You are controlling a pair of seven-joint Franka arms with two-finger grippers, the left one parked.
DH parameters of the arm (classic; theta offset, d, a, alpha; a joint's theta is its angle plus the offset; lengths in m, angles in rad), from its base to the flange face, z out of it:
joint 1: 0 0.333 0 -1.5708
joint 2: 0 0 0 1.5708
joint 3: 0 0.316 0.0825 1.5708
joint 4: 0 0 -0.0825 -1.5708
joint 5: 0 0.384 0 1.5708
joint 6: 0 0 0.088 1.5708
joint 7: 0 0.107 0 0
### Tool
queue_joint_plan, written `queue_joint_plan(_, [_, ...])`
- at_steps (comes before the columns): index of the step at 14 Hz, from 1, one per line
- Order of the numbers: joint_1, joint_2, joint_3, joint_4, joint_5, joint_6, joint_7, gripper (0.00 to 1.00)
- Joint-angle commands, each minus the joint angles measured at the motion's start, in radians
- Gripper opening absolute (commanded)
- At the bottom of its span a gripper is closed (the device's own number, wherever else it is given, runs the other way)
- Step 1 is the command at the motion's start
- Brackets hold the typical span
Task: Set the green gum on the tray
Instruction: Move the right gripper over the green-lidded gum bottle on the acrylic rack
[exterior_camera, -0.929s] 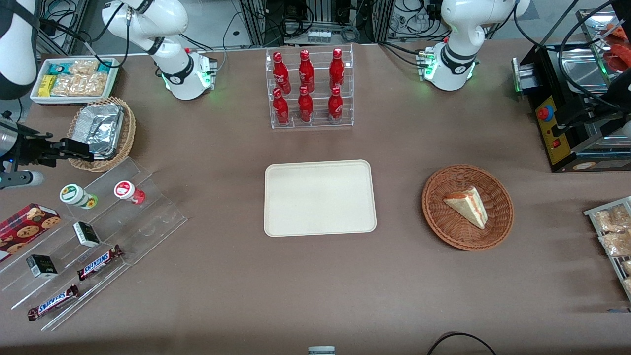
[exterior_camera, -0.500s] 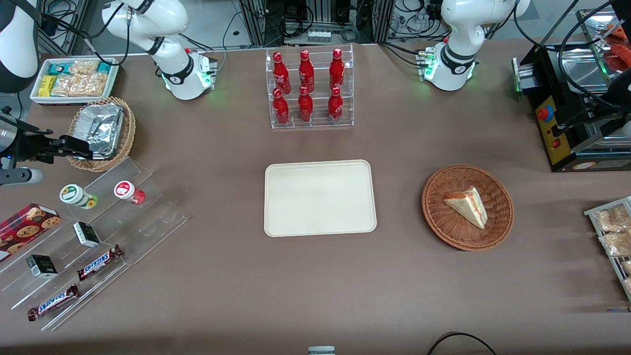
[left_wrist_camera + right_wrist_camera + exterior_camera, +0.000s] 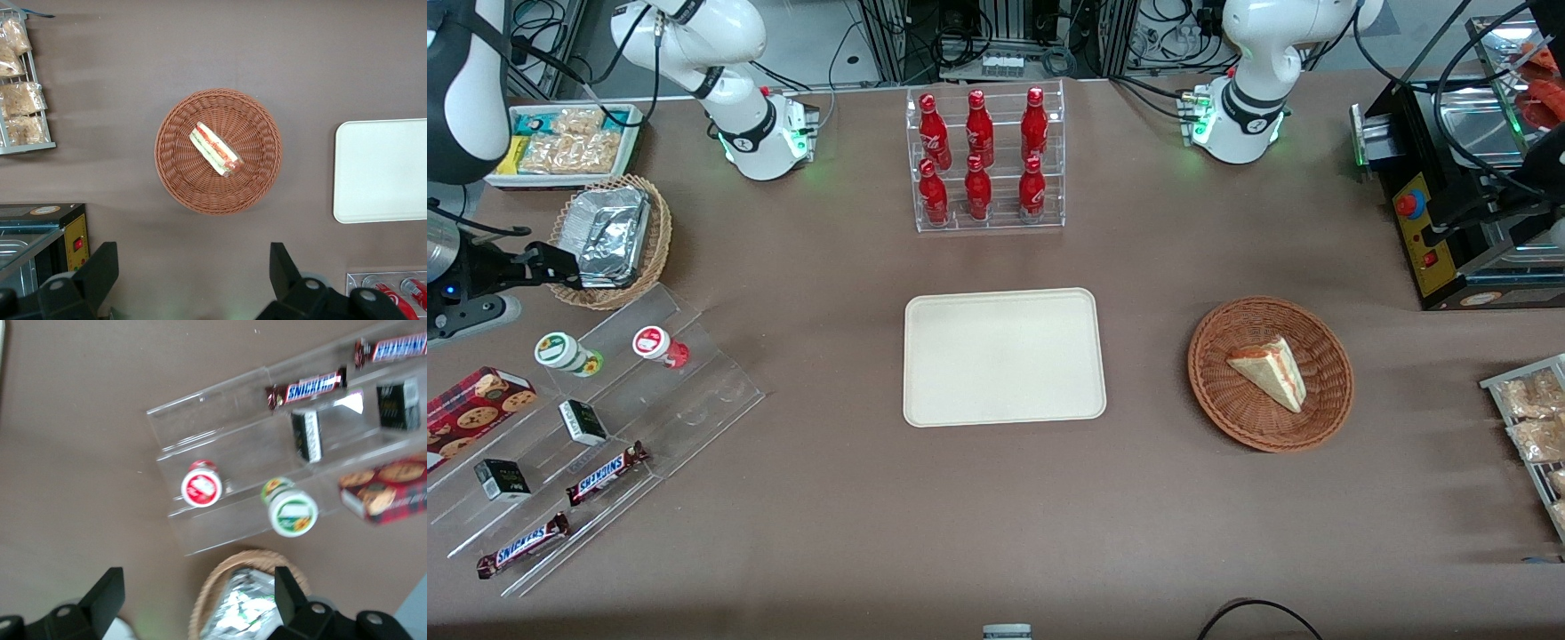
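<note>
The green gum needs to go on the cream tray (image 3: 1003,356), so my right gripper should next grab the gum by its white lid (image 3: 551,348).
The green gum (image 3: 562,351) stands on the top step of a clear acrylic stand (image 3: 605,418), beside the red-lidded gum (image 3: 655,344). Its white lid with a green mark shows in the right wrist view (image 3: 291,512), with the red gum (image 3: 201,486) next to it. The cream tray (image 3: 1003,356) lies flat at the table's middle, with nothing on it. My right gripper (image 3: 565,265) hovers open and empty over the edge of a wicker basket, a little farther from the front camera than the green gum. Its black fingers (image 3: 107,595) stand wide apart.
A wicker basket with a foil tray (image 3: 609,238) lies under the gripper. The stand also holds Snickers bars (image 3: 605,471) and small dark boxes (image 3: 583,421). A cookie box (image 3: 471,404), a snack bin (image 3: 569,142), a cola rack (image 3: 983,160) and a sandwich basket (image 3: 1270,373) stand around.
The gripper has drifted slightly away from the front camera and toward the working arm's end of the table. The gums and tray have not moved.
</note>
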Motion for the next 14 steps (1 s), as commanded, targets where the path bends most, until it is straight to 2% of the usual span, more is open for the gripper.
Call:
queue_joint_plan(1, [-0.051,-0.074,-0.003,-0.15,-0.02,0.165,-0.254,1.0])
queue_joint_plan(3, [-0.091,-0.08,-0.001,-0.198,-0.02,0.247,-0.411,1.0])
queue_joint_plan(7, [-0.143,-0.066,-0.003,-0.264,0.018,0.368,-0.574,1.0])
queue_joint_plan(10, [-0.188,-0.043,-0.003,-0.317,0.108,0.452,-0.693,1.0])
queue_joint_plan(14, [-0.202,-0.017,-0.003,-0.357,0.132,0.529,-0.724,1.0])
